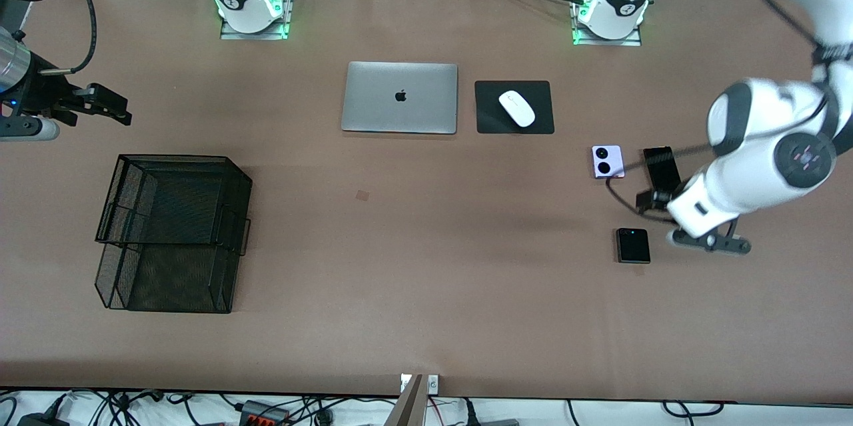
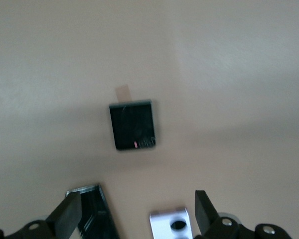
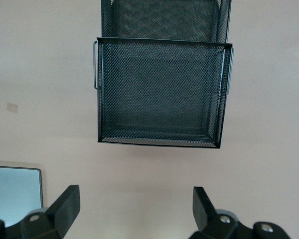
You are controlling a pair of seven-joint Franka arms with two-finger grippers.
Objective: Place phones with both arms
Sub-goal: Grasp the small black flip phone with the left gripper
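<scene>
The robot is to place the phones with both arms, so its left gripper will next grab the black flip phone by its long side edges.
Three phones lie toward the left arm's end of the table. The lilac flip phone (image 1: 608, 161) lies beside the slim black slab phone (image 1: 662, 169), which my left arm partly hides. The black flip phone (image 1: 632, 245) lies nearer the front camera. My left gripper (image 1: 710, 244) hovers open and empty over the table beside the black flip phone. The left wrist view shows the black flip phone (image 2: 132, 124), the slab phone (image 2: 97, 214) and the lilac phone (image 2: 172, 225), with my left gripper (image 2: 137, 214) open. My right gripper (image 1: 110, 106) (image 3: 134, 206) is open and empty, up in the air at the right arm's end.
A two-tier black mesh tray (image 1: 180, 159) (image 3: 159, 89) stands toward the right arm's end. A silver laptop (image 1: 400, 97) (image 3: 12, 191) and a white mouse (image 1: 516, 108) on a black pad (image 1: 490, 119) lie near the bases. A small tape mark (image 1: 362, 195) is mid-table.
</scene>
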